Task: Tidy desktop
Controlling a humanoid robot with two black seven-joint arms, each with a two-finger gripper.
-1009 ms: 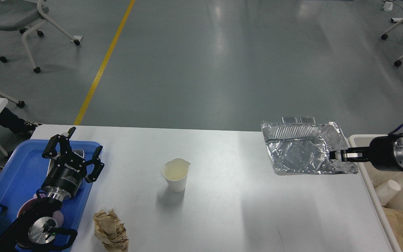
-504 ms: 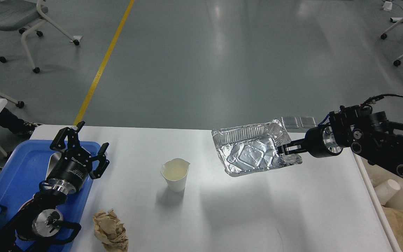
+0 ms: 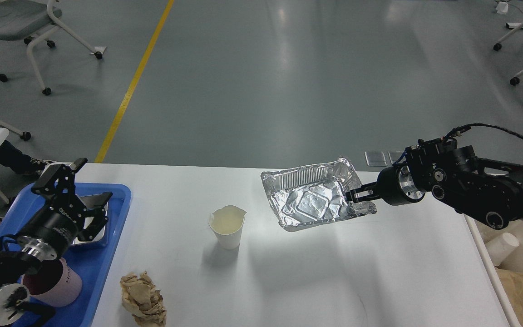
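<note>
I should next grab the white paper cup by its rim [image 3: 227, 209] with my left gripper, to gather the desktop's litter onto the foil tray [image 3: 309, 203].
The desktop [image 3: 316, 277] is a wide white tabletop. My right gripper [image 3: 354, 195] is shut on the right rim of a crumpled foil tray [image 3: 309, 203] and holds it tilted above the middle right of the desktop. A white paper cup [image 3: 228, 226] stands upright near the middle. A ball of crumpled brown paper [image 3: 143, 299] lies at the front left. My left gripper [image 3: 86, 193] is open and empty above the blue tray [image 3: 109, 254].
The blue tray at the left edge holds a pink mug [image 3: 57, 284] and a shiny metal piece [image 3: 90, 229]. A cream bin [image 3: 522, 236] beside the right edge holds a paper cup [image 3: 503, 249] and brown paper [image 3: 522, 290]. Chairs stand on the floor beyond.
My right gripper has carried the foil tray leftward from over the table's right edge toward the middle. My left gripper has shifted left over the blue tray, uncovering the pink mug.
</note>
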